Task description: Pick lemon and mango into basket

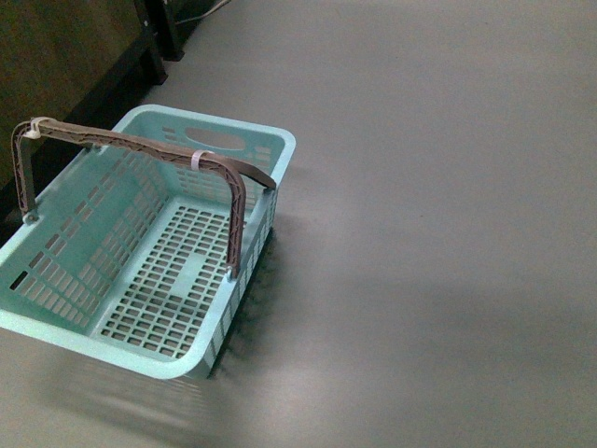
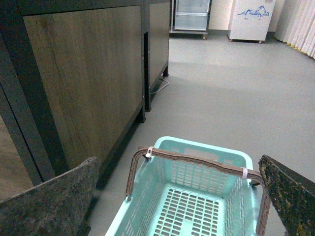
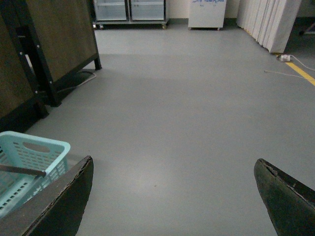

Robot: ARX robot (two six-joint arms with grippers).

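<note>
The basket's turquoise tub is too wide for the fingers, so my left gripper will next grab the basket by its narrow raised brown handle [image 1: 140, 143].
The pale turquoise basket [image 1: 224, 123] stands empty on the grey floor at the left, its two brown handles [image 1: 149, 145] raised together and tied with a white zip tie [image 1: 198, 157]. My left gripper [image 2: 178, 160] hovers open above the basket [image 2: 202, 146], with nothing between its fingers. Off to the basket's right, my right gripper [image 3: 173, 160] hangs open over bare floor, and the basket's corner [image 3: 34, 142] shows beside one finger. The lemon and the mango are out of view. Neither gripper shows in the front view.
A dark wooden cabinet [image 2: 83, 73] on black legs stands close behind and left of the basket. Glass-fronted units [image 3: 130, 10] and a white chest [image 2: 251, 19] stand at the far wall. Curtains [image 3: 268, 19], a power strip [image 3: 285, 58] and its cable lie far right.
</note>
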